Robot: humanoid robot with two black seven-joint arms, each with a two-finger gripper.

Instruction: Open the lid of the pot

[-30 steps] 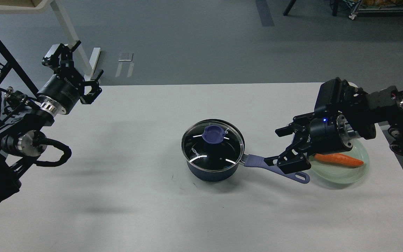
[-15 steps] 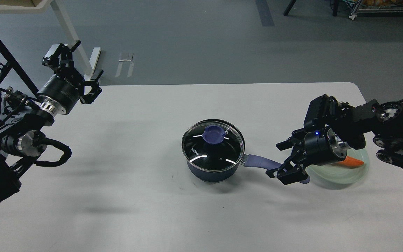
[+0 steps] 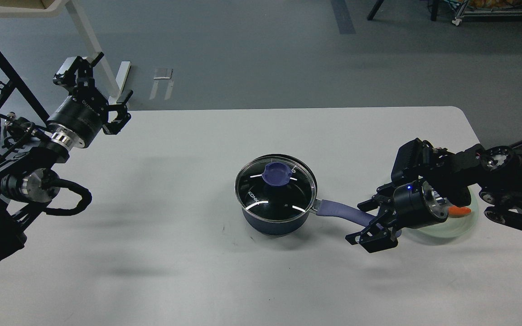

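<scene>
I should grab the pot (image 3: 273, 222) by its purple handle's end (image 3: 369, 219) with my right gripper next. That is to keep the pot steady while the pot's lid comes off.
A dark blue pot (image 3: 273, 222) stands mid-table with a glass lid (image 3: 275, 188) on it; the lid has a purple knob (image 3: 275, 173). The pot's purple handle (image 3: 340, 211) points right. My right gripper (image 3: 369, 219) is open, low at the far end of that handle, one finger above it and one below; the handle's tip is hidden behind it. My left gripper (image 3: 95, 77) is open and empty, raised over the table's far left corner, far from the pot.
A pale green plate (image 3: 458, 226) with an orange carrot (image 3: 460, 210) lies right of the pot, mostly hidden by my right arm. The white table (image 3: 188, 253) runs to its rounded right corner. A black frame stands at the far left.
My right arm has dropped lower and toward the table's front, bringing its open gripper down around the handle's end and covering more of the carrot and plate. The left arm, pot and lid have not moved.
</scene>
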